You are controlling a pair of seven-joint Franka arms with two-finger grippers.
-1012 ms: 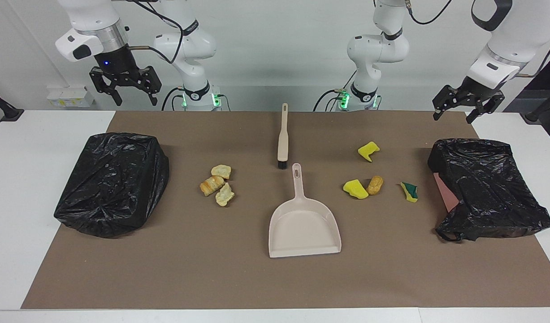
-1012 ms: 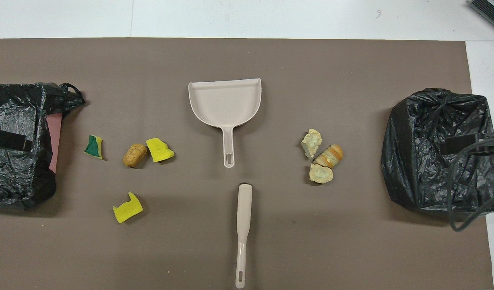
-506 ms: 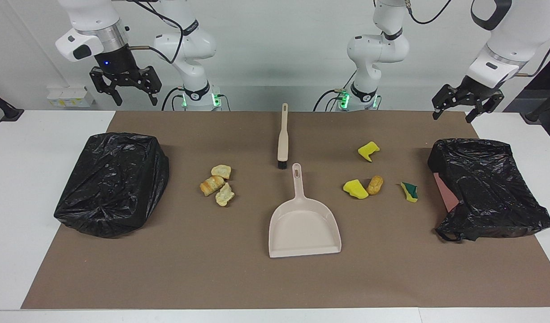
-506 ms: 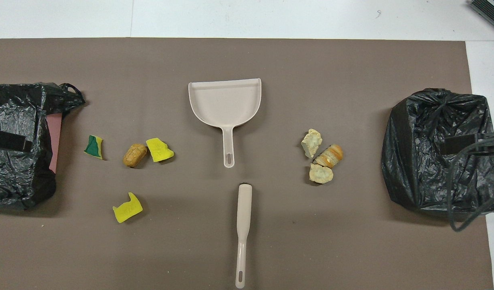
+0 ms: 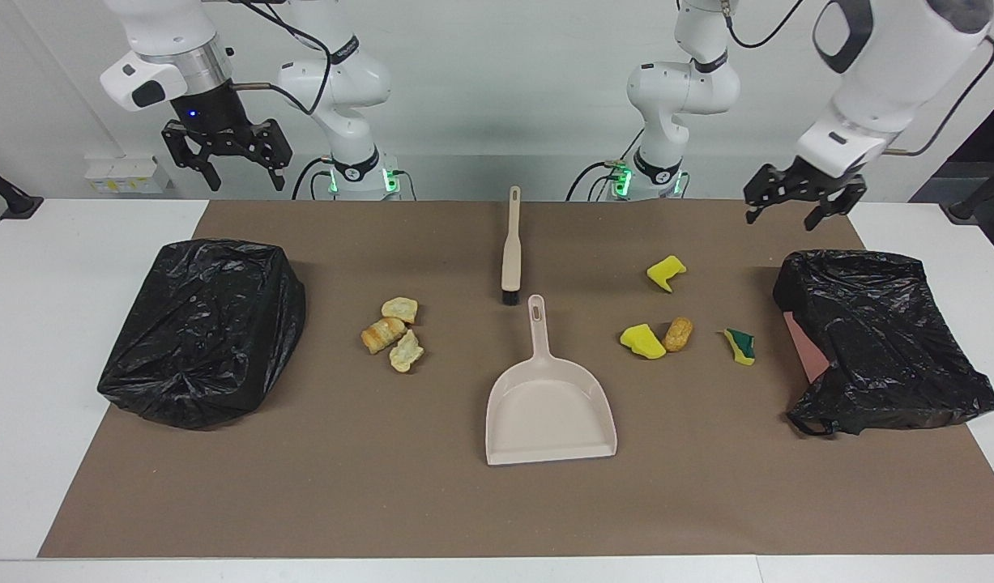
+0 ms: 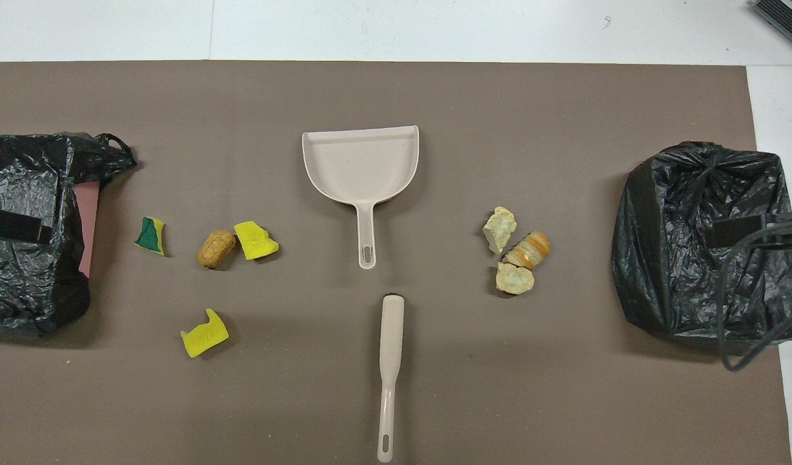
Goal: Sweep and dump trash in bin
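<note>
The right gripper grips the dustpan by its narrow handle (image 6: 366, 236) next, since the dustpan's scoop spreads far wider than the gripper's fingers.
The trash lies in two groups on the brown mat. Toward the left arm's end are two yellow sponge chunks (image 5: 667, 272) (image 5: 642, 341), a brown lump (image 5: 678, 334) and a yellow-green piece (image 5: 740, 346). Toward the right arm's end are three bread-like lumps (image 5: 391, 332) (image 6: 515, 252). A bin lined with a black bag stands at each end (image 5: 877, 340) (image 5: 205, 332). My left gripper (image 5: 780, 219) hangs open over the mat's edge beside the nearer bin. My right gripper (image 5: 246, 182) waits open, high over the other end.
A beige dustpan (image 5: 549, 405) (image 6: 362, 161) lies mid-mat, its handle pointing toward the robots. A beige brush (image 5: 510, 251) (image 6: 390, 349) lies in line with it, nearer the robots, bristles toward the pan's handle. White table (image 5: 43, 324) borders the mat.
My left gripper has swung from above the bin's corner toward the table's middle. The right arm, tools and trash have not moved.
</note>
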